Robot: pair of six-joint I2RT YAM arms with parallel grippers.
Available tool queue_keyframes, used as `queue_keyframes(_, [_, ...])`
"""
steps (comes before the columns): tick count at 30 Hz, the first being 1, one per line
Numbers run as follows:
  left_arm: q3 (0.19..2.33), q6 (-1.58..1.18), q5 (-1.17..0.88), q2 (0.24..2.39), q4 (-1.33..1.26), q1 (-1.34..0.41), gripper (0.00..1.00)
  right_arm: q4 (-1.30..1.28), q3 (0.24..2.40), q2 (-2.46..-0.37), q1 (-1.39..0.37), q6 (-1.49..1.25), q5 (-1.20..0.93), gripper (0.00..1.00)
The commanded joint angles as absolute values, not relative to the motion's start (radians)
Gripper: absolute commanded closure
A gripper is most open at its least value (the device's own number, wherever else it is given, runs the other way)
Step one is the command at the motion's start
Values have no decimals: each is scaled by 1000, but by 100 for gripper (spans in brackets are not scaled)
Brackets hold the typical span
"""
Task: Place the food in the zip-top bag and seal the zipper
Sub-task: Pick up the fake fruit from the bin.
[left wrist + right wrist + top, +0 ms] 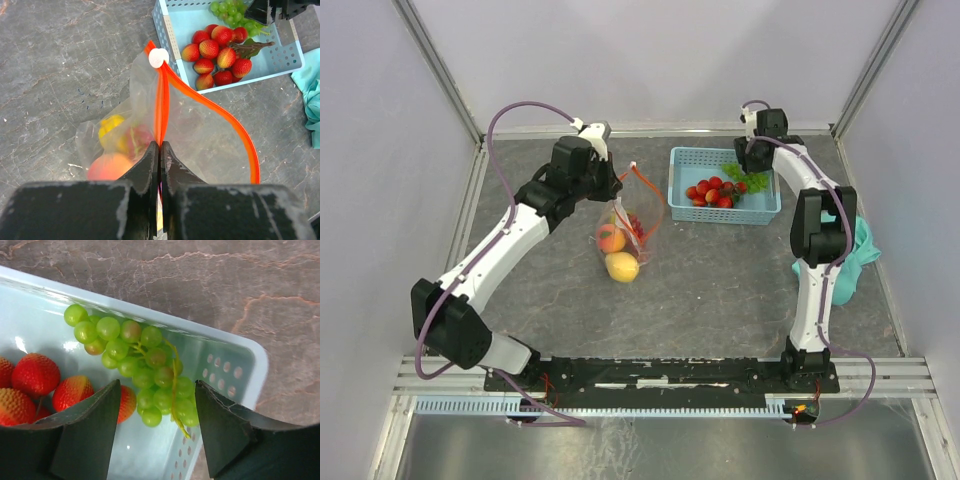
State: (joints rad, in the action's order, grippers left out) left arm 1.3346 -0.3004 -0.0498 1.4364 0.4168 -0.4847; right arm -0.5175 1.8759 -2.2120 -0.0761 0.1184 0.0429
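I need to grip the green grapes [137, 365] across their thick stem end [168, 394] with my right gripper next, so their narrow tail stays free to go into the zip-top bag's opening.
The clear zip-top bag [642, 218] lies left of the basket with its mouth open. It holds a peach [610, 238], a lemon [622, 266] and a dark red piece. My left gripper [160, 146] is shut on the red-orange zipper strip [161, 112]; the white slider [158, 58] sits at the far end. My right gripper [157, 390] is open above green grapes [137, 365] in the light-blue basket [680, 205], a finger on each side. Red strawberries [713, 191] lie beside the grapes.
A teal cloth [860, 255] lies at the right edge by the right arm. The basket stands at the back middle. Metal frame posts and walls enclose the dark stone tabletop [720, 290].
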Motion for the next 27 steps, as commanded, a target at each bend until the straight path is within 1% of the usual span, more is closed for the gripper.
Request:
queue_keyframes(1, [1384,-255,-39,1451,400,-486,97,-427,1934,-2269,-72,119,-8,30])
queue_keyframes(7, [1401,-253,-42,1461,404,-487,97,-466,1977,-2362,-68,98,-29,26])
queue_keyframes(11, [1402,-249,-44,1466,408,-487,97,-540,2014,-2407,-69,83,-50,24])
queue_keyframes(12, [1401,-248,-45,1467,408,-487,97,-559,2019,-2413,-69,80,-56,24])
queue_keyframes(14, [1399,-249,-47,1470,408,-486,97,-582,2019,-2415,-69,75,-71,27])
queue_keyframes(17, [1399,-249,-49,1471,408,-486,97,-595,1994,-2399,-69,67,-85,37])
queue_keyframes(20, [1400,-247,-51,1470,410,-487,97,-611,1985,-2378,-68,65,-87,49])
queue_keyframes(26, [1397,-245,-51,1457,409,-487,97,-579,1937,-2284,-70,61,-68,69])
queue_keyframes(27, [1397,-245,-52,1456,409,-487,97,-575,1933,-2269,-69,58,-66,70])
